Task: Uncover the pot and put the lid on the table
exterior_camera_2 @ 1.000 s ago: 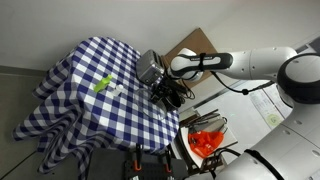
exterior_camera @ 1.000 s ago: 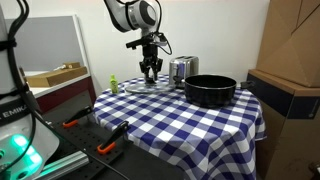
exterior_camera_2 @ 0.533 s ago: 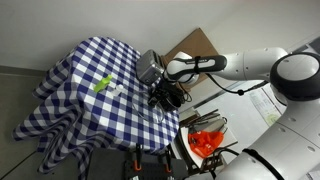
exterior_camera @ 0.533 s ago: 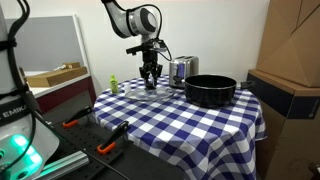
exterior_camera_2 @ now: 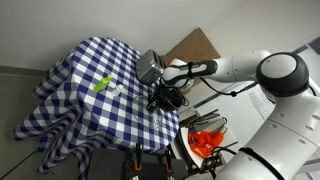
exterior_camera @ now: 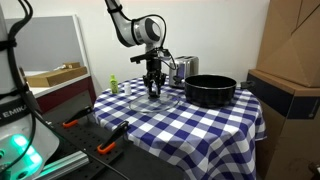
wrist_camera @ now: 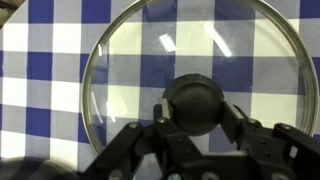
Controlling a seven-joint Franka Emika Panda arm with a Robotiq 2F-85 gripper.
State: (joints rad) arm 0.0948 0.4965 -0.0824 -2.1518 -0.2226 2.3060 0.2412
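I should release the lid from my gripper, because the lid's glass rim [wrist_camera: 84,95] is flat against the checked cloth below my fingers.
The black pot [exterior_camera: 210,90] stands uncovered on the checked table [exterior_camera: 180,130]. The clear glass lid [exterior_camera: 165,101] lies flat and low on or just over the cloth, to the left of the pot. In the wrist view the lid [wrist_camera: 150,60] fills the frame, with the cloth showing through the glass. My gripper [exterior_camera: 153,90] points straight down, with its fingers [wrist_camera: 195,112] shut on the lid's black knob. In an exterior view the gripper [exterior_camera_2: 158,100] is near the table's edge, and the pot is hidden behind the arm.
A shiny silver toaster [exterior_camera: 183,68] stands behind the lid and also shows in an exterior view [exterior_camera_2: 149,68]. A small green object [exterior_camera: 113,84] sits at the table's far left corner. A dark workbench with orange-handled tools [exterior_camera: 105,147] is in front. Cardboard boxes [exterior_camera: 290,60] stand at the right.
The gripper has carried the lid toward the front of the table and lowered it to the level of the cloth. The pot has not moved.
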